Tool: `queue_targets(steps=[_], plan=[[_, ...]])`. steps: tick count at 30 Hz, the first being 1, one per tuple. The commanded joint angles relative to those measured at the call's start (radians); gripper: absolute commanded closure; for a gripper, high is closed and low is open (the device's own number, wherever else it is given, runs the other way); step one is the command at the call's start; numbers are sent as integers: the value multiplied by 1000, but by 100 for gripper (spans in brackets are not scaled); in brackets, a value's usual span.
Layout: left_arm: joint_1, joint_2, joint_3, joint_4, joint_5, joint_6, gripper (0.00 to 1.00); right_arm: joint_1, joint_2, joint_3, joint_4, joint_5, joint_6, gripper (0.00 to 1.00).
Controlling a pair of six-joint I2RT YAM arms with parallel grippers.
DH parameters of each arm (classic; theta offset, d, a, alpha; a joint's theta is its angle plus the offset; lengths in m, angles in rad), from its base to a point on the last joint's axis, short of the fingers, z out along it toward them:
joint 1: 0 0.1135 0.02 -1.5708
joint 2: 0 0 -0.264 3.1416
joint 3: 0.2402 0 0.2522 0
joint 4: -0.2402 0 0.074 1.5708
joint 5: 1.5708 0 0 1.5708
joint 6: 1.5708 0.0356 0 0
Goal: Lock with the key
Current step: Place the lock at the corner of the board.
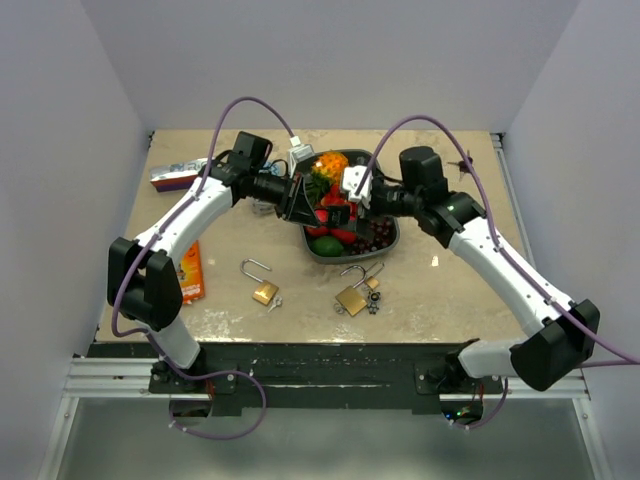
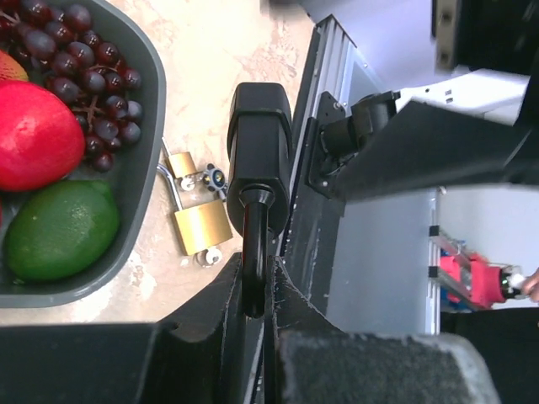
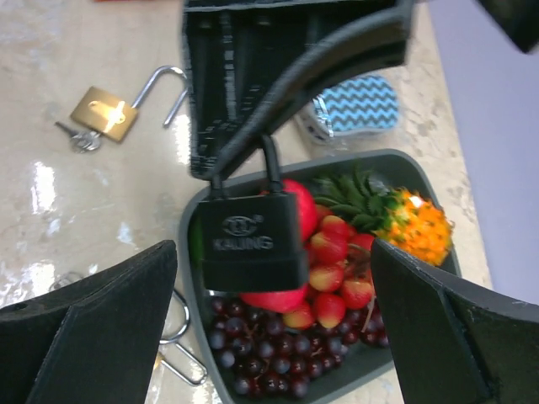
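Observation:
My fingers stop short of the black padlock's body, so it is too early to close. My right gripper should move about 3 cm down and about 2 cm to the left first, then close on the padlock's body.
A black padlock hangs over the grey fruit tray. My left gripper is shut on its shackle, so the lock body points away from the fingers. In the top view the left gripper and right gripper face each other above the tray. My right gripper is open and empty, its fingers on either side of the lock and just short of it. No key shows in the black padlock. Keys lie by a brass padlock.
A second open brass padlock lies left of the first, also seen in the right wrist view. The tray holds grapes, an apple and a lime. An orange packet and a box lie at the left.

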Motion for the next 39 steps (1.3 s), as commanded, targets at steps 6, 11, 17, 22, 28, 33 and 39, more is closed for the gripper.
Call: queue_targets(steps=[6,11,17,22,28,33,39], plan=[[-11,-19,36,75,89,-112,100,94,-9,-19,-28,38,-111,5],[-11,-22,29,75,94,-115,100,119,5,-37,-16,93,-152,12],[-11,-23,20,78,108,-112,100,133,18,-52,10,136,-163,18],[-11,-22,18,77,108,-109,100,139,24,-60,41,161,-169,25],[-11,-19,15,75,106,-112,100,147,22,-66,90,187,-160,44],[-11,-19,12,92,115,-129,100,148,19,-72,116,216,-146,80],[4,-33,26,101,86,-100,41,141,7,-57,131,228,-40,100]])
